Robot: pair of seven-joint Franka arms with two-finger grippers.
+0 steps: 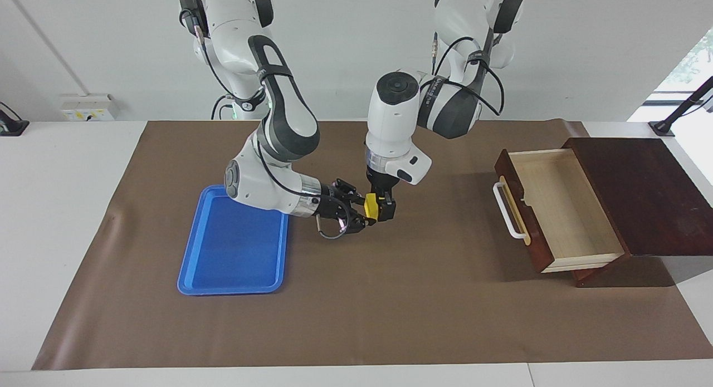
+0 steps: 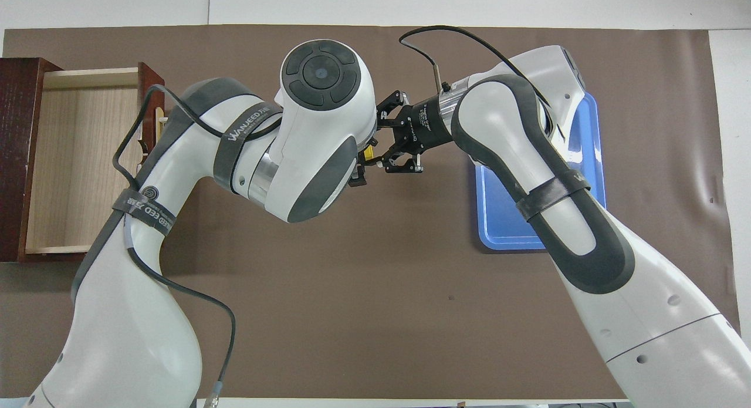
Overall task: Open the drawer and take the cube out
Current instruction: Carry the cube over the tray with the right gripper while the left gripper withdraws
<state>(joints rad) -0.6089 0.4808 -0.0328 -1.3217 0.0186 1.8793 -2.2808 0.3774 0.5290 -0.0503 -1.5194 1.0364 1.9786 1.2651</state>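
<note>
The yellow cube will be held by its sides with my right gripper next, so that I can move the cube over to the blue tray.
The drawer stands pulled open at the left arm's end of the table, its pale interior bare; it also shows in the overhead view. The yellow cube hangs in the air over the brown mat, between the drawer and the blue tray. My left gripper points down and is letting go of the cube. My right gripper reaches in sideways, fingers closed on the cube. In the overhead view a sliver of the cube shows beside the right gripper; the left gripper is mostly hidden under its wrist.
A flat blue tray lies on the brown mat toward the right arm's end, partly under the right arm. The dark wooden cabinet top sits at the table's edge by the drawer.
</note>
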